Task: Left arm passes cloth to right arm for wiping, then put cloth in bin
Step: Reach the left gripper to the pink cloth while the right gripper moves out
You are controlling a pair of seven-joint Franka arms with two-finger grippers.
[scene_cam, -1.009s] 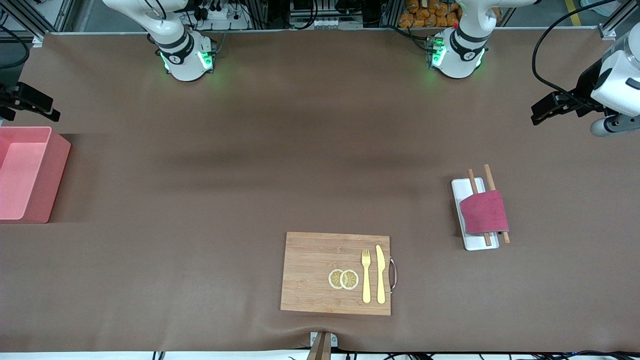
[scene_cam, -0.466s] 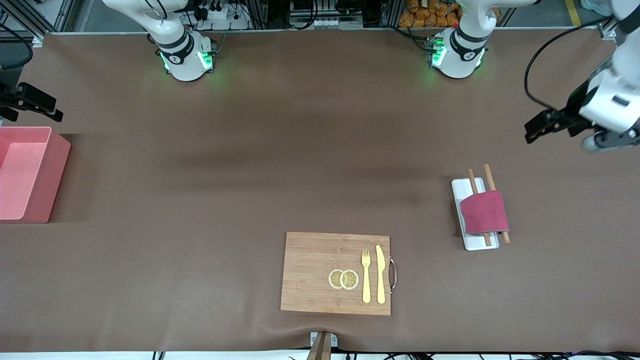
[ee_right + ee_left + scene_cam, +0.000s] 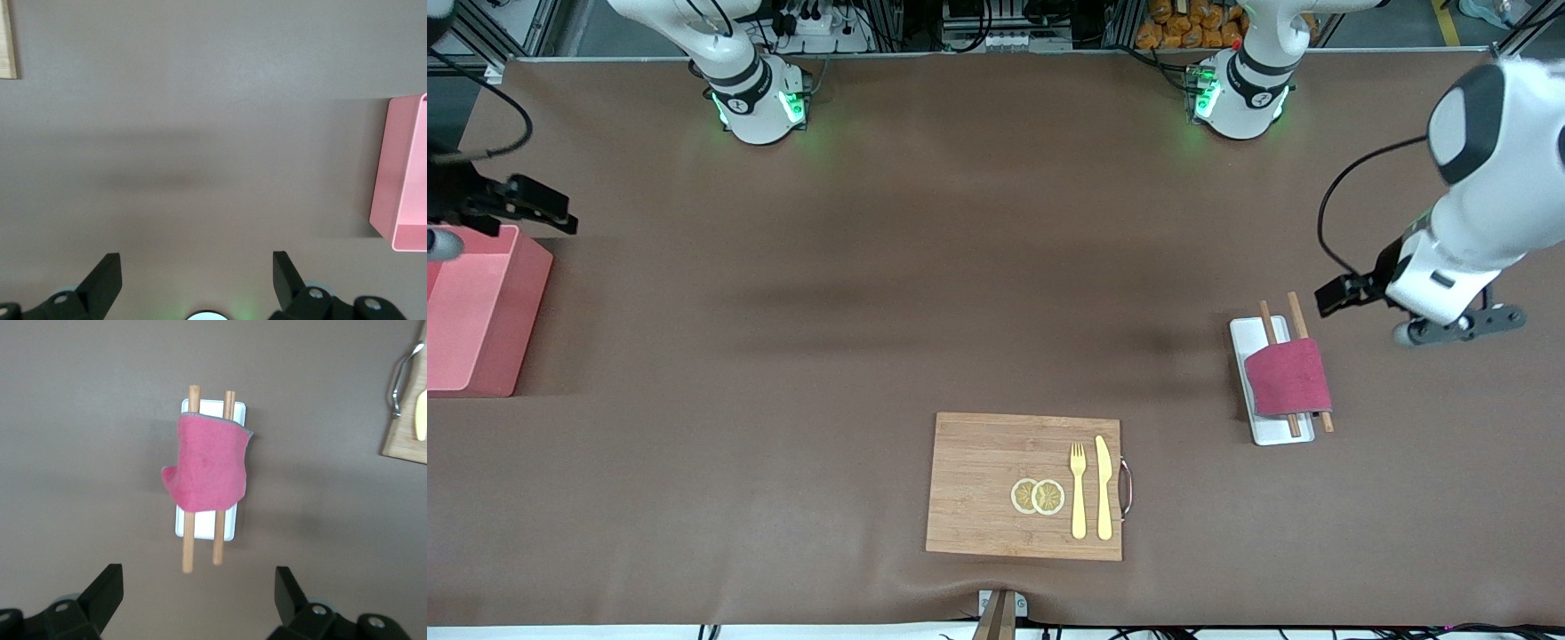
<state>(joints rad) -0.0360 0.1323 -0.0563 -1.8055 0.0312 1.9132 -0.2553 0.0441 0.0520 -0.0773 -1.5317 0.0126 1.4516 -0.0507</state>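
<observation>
My left gripper grabs the maroon cloth by its end (image 3: pixel 1284 352) (image 3: pixel 205 501) opposite the grey-trimmed hem next, to pass it to my right arm for wiping.
The maroon cloth (image 3: pixel 1288 378) hangs over two wooden sticks (image 3: pixel 1267 318) that lie on a white tray (image 3: pixel 1243 333). It also shows in the left wrist view (image 3: pixel 207 470), with nothing touching it. My left gripper (image 3: pixel 1329 296) is open and empty, up in the air beside the tray, toward the left arm's end of the table. Its fingers (image 3: pixel 107 583) stand wide apart in the left wrist view. The pink bin (image 3: pixel 525 293) stands at the right arm's end of the table. My right gripper (image 3: pixel 556 215) is open and empty, in the air by the bin's farther corner.
A wooden board (image 3: pixel 978 480) lies near the front edge of the table. It carries two lemon slices (image 3: pixel 1038 496), a yellow fork (image 3: pixel 1078 489) and a yellow knife (image 3: pixel 1104 487). Its metal handle (image 3: pixel 1127 487) faces the tray.
My left arm has swung down from the table's end toward the tray with the cloth. My right gripper has shifted a little toward the table's middle, beside the bin.
</observation>
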